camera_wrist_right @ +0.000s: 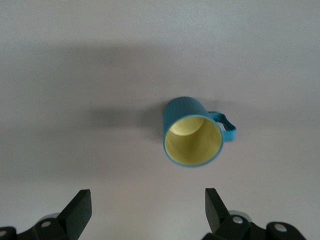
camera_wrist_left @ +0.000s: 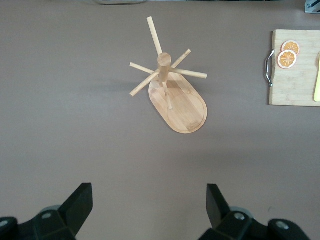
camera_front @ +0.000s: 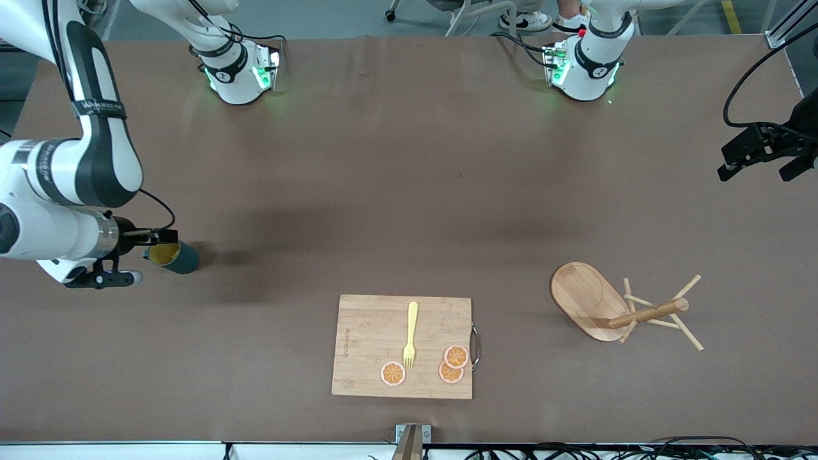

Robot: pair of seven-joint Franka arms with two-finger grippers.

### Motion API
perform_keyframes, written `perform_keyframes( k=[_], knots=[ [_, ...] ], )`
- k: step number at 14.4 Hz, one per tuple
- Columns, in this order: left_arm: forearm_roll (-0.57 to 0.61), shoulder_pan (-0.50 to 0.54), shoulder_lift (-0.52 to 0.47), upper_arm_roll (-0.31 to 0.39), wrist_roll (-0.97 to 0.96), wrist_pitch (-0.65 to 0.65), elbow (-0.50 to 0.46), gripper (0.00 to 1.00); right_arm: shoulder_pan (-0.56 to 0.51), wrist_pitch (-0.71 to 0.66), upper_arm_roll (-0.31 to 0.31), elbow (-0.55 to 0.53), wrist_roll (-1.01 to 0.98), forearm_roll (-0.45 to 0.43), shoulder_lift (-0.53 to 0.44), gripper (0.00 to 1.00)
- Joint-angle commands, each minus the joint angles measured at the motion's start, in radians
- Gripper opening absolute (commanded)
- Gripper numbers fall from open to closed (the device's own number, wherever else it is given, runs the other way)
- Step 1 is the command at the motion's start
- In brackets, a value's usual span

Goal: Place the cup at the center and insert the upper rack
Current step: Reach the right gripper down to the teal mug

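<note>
The right gripper grips the cup by its rim (camera_front: 153, 260) (camera_wrist_right: 166, 144) next, to set the cup at the center.
The cup (camera_front: 181, 258), dark teal with a yellowish inside, stands upright on the table toward the right arm's end. My right gripper (camera_front: 128, 259) hangs open just beside and above it, hiding part of its rim. In the right wrist view the cup (camera_wrist_right: 192, 132) lies ahead of the open right gripper (camera_wrist_right: 147, 210), its handle to one side. Nothing is between the fingers. The upper rack (camera_front: 591, 300), a wooden mug tree with an oval base, stands toward the left arm's end. My left gripper (camera_front: 757, 167) hovers open over the table's end. The left wrist view shows the rack (camera_wrist_left: 177, 100) ahead of the left gripper (camera_wrist_left: 149, 205).
A wooden cutting board (camera_front: 370, 345) lies near the table's front edge, between cup and rack. A yellow fork (camera_front: 411, 335) and three orange slices (camera_front: 455, 364) lie on it. The board's metal-handled end (camera_wrist_left: 295, 75) shows in the left wrist view. Both arm bases stand along the table's back.
</note>
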Motion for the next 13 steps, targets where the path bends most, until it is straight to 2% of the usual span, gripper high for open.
perform_keyframes(
  k=[1,4,9,13],
  knots=[
    [0.009,-0.002,-0.011,-0.008,0.003,-0.010,0.001,1.00,-0.011,0.076,0.000,-0.092,-0.012,0.004,-0.022,1.00],
    [0.010,-0.005,-0.010,-0.008,0.004,-0.010,0.001,1.00,-0.011,0.127,0.000,-0.128,-0.014,0.004,-0.016,1.00],
    [0.012,-0.005,-0.006,-0.008,0.004,-0.010,0.002,1.00,-0.020,0.174,0.000,-0.142,-0.014,0.004,0.045,0.93],
    [0.007,-0.008,-0.005,-0.009,0.004,-0.010,0.021,1.00,-0.020,0.211,0.000,-0.140,-0.014,0.004,0.091,0.92]
  ],
)
